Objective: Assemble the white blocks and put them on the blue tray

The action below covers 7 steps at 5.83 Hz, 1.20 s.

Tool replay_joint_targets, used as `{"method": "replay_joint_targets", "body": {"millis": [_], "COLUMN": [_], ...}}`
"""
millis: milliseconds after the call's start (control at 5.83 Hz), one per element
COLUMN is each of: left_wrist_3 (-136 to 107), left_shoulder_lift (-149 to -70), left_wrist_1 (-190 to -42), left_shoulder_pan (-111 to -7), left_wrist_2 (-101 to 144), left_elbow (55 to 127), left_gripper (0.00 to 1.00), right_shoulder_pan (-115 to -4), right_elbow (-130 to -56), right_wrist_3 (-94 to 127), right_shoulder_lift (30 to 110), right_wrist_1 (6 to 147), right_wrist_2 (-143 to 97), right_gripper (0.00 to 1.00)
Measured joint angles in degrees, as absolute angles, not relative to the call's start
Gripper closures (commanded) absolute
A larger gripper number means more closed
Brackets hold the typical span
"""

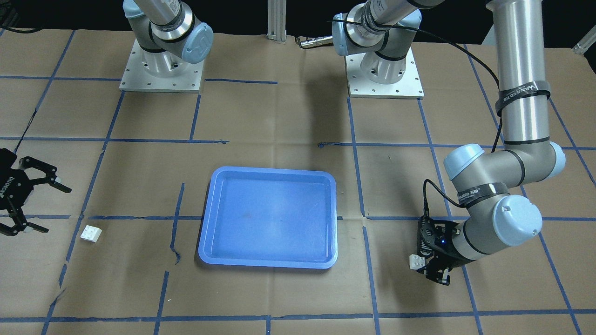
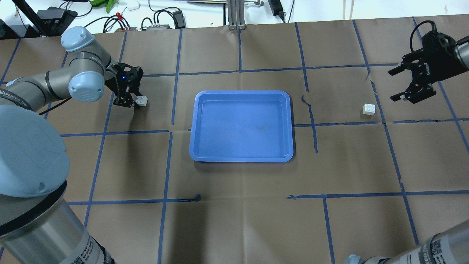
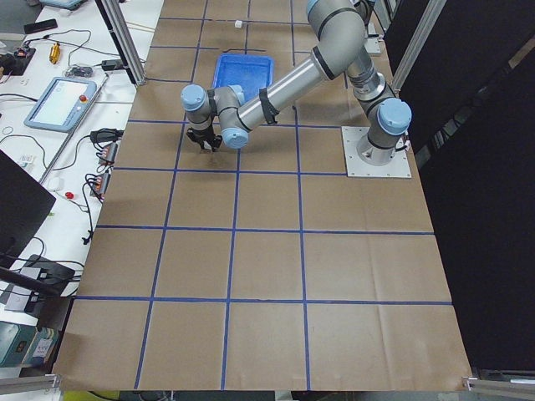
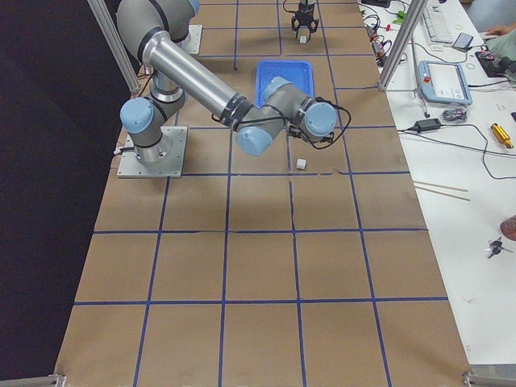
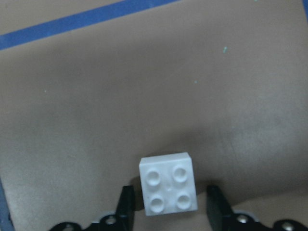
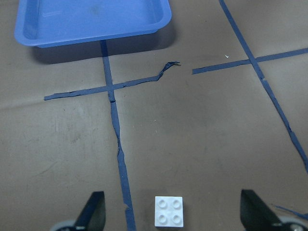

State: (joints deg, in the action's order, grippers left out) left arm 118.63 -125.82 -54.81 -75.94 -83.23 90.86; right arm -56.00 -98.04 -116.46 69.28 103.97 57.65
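Observation:
The left gripper grabs the white block on the paper by its smooth sides next, leaving its studs free for the other white block.
The blue tray (image 2: 241, 92) lies empty at the table's middle, also in the front view (image 1: 267, 170). One white block (image 2: 141, 101) sits on the paper to its left. My left gripper (image 2: 127, 104) is low over it and open. In the left wrist view the block (image 5: 168, 190) lies between the two fingers (image 5: 126, 207), with a gap on each side. The other white block (image 2: 369, 109) sits to the tray's right. My right gripper (image 2: 392, 85) is open and empty, above and just beyond it. The right wrist view shows that block (image 6: 169, 211) between its spread fingers (image 6: 94, 211).
Brown paper with blue tape lines covers the table. The two arm bases (image 1: 162, 70) stand on the robot's side. A metal post (image 2: 236, 14) stands at the far edge, with cables behind it. The tray's corner shows in the right wrist view (image 6: 163, 21).

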Motion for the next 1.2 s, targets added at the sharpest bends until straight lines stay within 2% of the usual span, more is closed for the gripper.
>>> {"method": "replay_joint_targets", "body": {"millis": [171, 514, 1029, 1200], "left_wrist_3": [118.62, 117.19, 107.45, 102.79], "left_shoulder_lift": [-125.21, -122.12, -118.03, -116.91], "left_wrist_1": [-55.13, -56.52, -59.96, -60.96], "left_shoulder_pan": [-75.94, -77.40, -87.74, -91.71], "left_wrist_2": [-83.23, -82.39, -80.32, -80.29], "left_elbow": [90.44, 90.59, 90.71, 90.85], "left_gripper": [0.92, 0.94, 0.94, 0.94], "right_shoulder_pan": [-55.89, -54.78, -54.33, -54.32], "right_elbow": [-100.85, -102.06, -102.07, -102.08], "right_wrist_3": [-116.59, -116.53, -116.41, -116.40], "right_shoulder_lift": [67.20, 61.89, 58.50, 58.29], "right_wrist_1": [108.44, 114.82, 116.74, 116.88], "right_wrist_2": [57.31, 56.84, 53.16, 53.09], "right_gripper": [0.00, 0.00, 0.01, 0.10]}}
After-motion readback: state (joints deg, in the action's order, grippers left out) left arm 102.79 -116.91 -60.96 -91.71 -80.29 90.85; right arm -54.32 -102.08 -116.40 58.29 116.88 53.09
